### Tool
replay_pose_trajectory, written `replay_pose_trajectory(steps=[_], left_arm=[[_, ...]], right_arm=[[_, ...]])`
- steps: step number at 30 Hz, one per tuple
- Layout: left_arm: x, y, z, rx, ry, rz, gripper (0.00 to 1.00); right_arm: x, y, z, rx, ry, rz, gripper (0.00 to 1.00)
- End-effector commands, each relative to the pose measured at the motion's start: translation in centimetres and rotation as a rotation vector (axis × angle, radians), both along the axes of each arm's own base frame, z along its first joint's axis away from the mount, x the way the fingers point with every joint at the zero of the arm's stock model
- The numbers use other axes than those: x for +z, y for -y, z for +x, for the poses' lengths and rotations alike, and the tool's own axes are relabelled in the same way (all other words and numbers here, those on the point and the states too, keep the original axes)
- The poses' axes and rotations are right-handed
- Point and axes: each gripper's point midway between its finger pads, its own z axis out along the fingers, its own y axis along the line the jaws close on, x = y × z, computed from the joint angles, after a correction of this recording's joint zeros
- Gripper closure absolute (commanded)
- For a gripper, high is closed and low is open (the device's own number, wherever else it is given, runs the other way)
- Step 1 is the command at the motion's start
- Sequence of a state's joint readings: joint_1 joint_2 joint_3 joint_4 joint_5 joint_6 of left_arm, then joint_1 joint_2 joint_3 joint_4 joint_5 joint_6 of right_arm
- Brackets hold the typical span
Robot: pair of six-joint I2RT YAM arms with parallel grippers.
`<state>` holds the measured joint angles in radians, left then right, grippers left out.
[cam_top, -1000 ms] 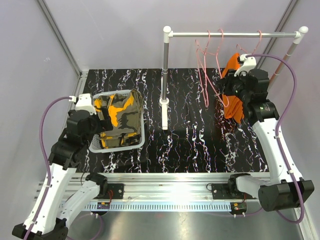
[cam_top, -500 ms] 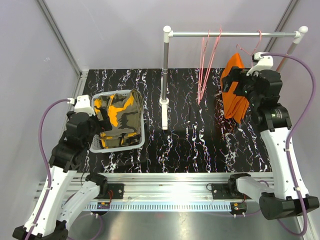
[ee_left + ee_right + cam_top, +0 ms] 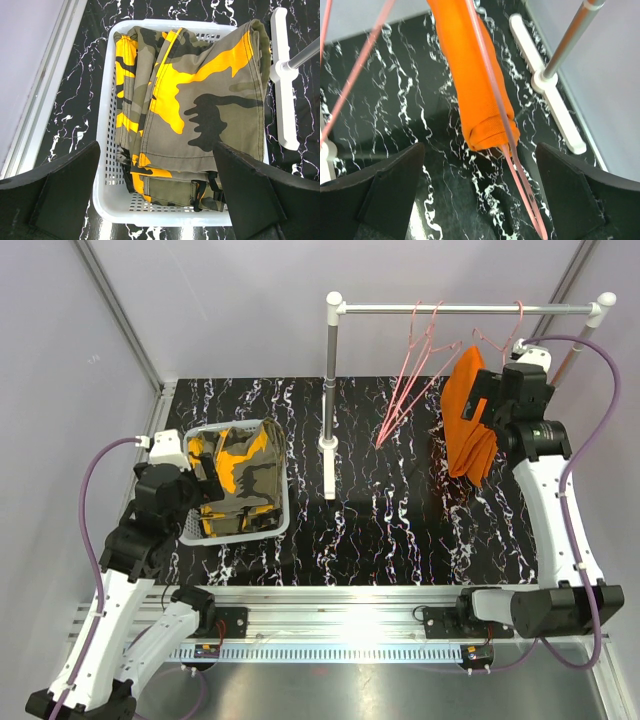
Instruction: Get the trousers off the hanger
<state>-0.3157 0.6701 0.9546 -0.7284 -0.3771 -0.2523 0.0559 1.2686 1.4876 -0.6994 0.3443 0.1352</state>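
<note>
My right gripper grabs the pink hanger's bare near end (image 3: 528, 203) next, since that leaves the orange trousers free for my left gripper to remove.
The orange trousers (image 3: 468, 425) hang folded over a pink hanger (image 3: 488, 341) on the rail (image 3: 470, 309) at the far right. My right gripper (image 3: 497, 400) is open just right of them and holds nothing. In the right wrist view the trousers' lower end (image 3: 480, 125) and the hanger's bar (image 3: 520, 185) lie between the spread fingers, untouched. The camouflage trousers (image 3: 240, 475) lie folded in the white basket (image 3: 238, 537). My left gripper (image 3: 156, 150) hovers open above them (image 3: 200, 95). A dark cloth edge (image 3: 127, 177) peeks out beneath.
Two bare pink hangers (image 3: 410, 380) hang tilted on the rail, left of the orange trousers. The rail's white left post (image 3: 330, 400) stands mid-table beside the basket. Its right foot (image 3: 547, 85) lies by the table's right edge. Grey walls enclose the table.
My right gripper has opened and drawn back up and to the right, off the orange trousers. The two bare hangers have swung with their lower ends to the left. The left arm has barely moved.
</note>
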Motion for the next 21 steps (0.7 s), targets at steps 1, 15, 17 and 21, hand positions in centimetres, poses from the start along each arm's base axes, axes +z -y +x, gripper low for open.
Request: replay_pose_trajectory(steps=[1, 15, 17, 21], left_arm=[[0.4, 0.4, 0.8, -0.007, 0.024, -0.016, 0.01], [0.4, 1.0, 0.7, -0.038, 0.024, -0.03, 0.01], [0.3, 1.0, 0.7, -0.04, 0.023, -0.03, 0.01], [0.3, 1.2, 0.7, -0.051, 0.02, -0.034, 0.01]], right_arm=[[-0.6, -0.2, 0.7, 0.036, -0.019, 0.041, 0.0], [-2.9, -1.8, 3.8, 0.133, -0.078, 0.067, 0.57], [-3.1, -1.8, 4.5, 0.135, -0.087, 0.07, 0.66], [-2.1, -1.5, 4.9, 0.124, -0.077, 0.052, 0.83]])
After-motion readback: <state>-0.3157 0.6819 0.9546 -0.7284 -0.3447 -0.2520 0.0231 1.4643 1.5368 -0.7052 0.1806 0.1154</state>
